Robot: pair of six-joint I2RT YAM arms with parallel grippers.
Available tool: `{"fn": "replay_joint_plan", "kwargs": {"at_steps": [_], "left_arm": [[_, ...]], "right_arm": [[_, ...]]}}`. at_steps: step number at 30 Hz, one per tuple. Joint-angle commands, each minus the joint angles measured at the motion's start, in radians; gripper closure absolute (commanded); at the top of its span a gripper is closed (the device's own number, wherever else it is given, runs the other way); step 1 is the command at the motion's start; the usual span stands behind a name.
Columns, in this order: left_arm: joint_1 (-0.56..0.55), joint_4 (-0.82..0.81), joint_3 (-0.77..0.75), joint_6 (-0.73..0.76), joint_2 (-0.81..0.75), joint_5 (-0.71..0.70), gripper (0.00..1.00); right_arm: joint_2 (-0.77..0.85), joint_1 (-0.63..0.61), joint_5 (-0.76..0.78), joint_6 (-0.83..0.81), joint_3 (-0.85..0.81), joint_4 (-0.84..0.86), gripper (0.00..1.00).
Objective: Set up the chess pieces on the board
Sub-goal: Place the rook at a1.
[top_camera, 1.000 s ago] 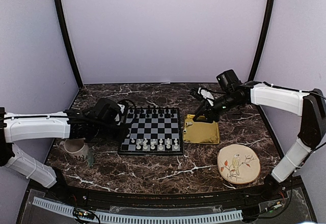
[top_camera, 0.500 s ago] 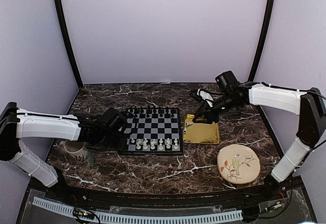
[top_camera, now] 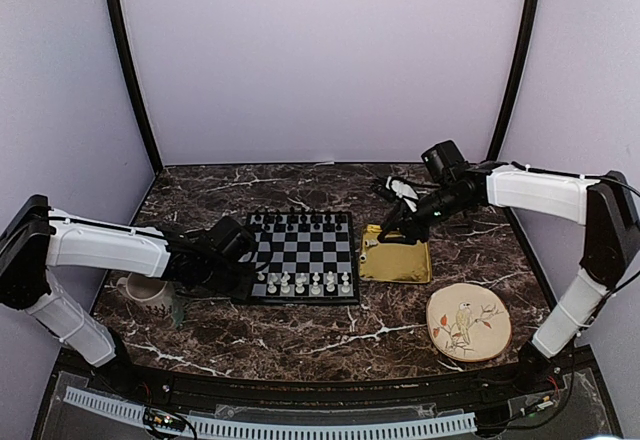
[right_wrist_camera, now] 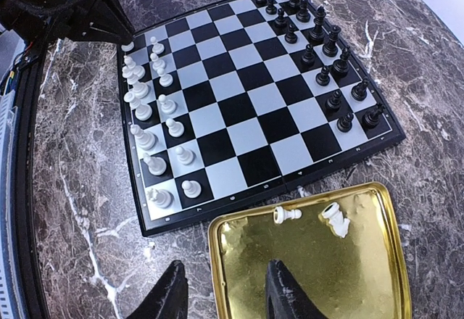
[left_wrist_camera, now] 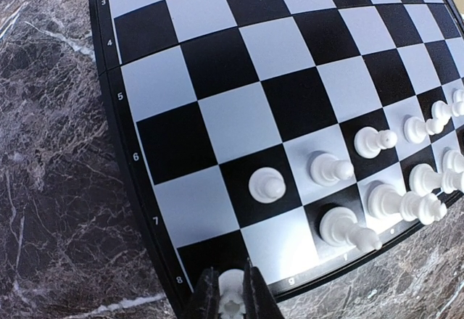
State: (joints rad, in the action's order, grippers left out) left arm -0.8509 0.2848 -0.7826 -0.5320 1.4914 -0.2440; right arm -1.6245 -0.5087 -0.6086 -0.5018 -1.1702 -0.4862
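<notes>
The white piece is above the empty corner square and would end on that square, so it is time for my left gripper to release it.
The board [top_camera: 305,250] lies in the middle of the table, with black chessmen [top_camera: 300,220] along its far rows and white chess pieces [top_camera: 305,283] along its near rows. My left gripper [top_camera: 243,282] is at the board's near-left corner. In the left wrist view the gripper [left_wrist_camera: 232,297] is shut on a white chess piece [left_wrist_camera: 232,284] over the corner square of the board [left_wrist_camera: 239,101]. My right gripper [right_wrist_camera: 225,293] is open and empty above the left edge of the gold tray [right_wrist_camera: 312,283]. Two white pieces [right_wrist_camera: 286,214] lie on their sides in the tray.
A round bird-painted plate [top_camera: 468,322] lies at the near right. A pale mug [top_camera: 145,290] stands left of the board, under the left arm. The gold tray [top_camera: 395,260] sits just right of the board.
My left gripper has moved down at the board's near-left corner. The right arm has barely moved.
</notes>
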Motion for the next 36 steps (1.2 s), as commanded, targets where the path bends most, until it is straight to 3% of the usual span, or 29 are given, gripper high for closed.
{"fn": "replay_joint_plan", "kwargs": {"at_steps": [1, 36], "left_arm": [[-0.003, -0.007, 0.016, -0.005, -0.002, -0.006, 0.95], [-0.002, -0.006, 0.009, -0.005, 0.036, -0.045, 0.84]], "right_arm": [[-0.017, -0.001, -0.013, -0.013, 0.011, 0.006, 0.63], [-0.029, 0.0, -0.02, -0.022, 0.01, -0.011, 0.63]]}}
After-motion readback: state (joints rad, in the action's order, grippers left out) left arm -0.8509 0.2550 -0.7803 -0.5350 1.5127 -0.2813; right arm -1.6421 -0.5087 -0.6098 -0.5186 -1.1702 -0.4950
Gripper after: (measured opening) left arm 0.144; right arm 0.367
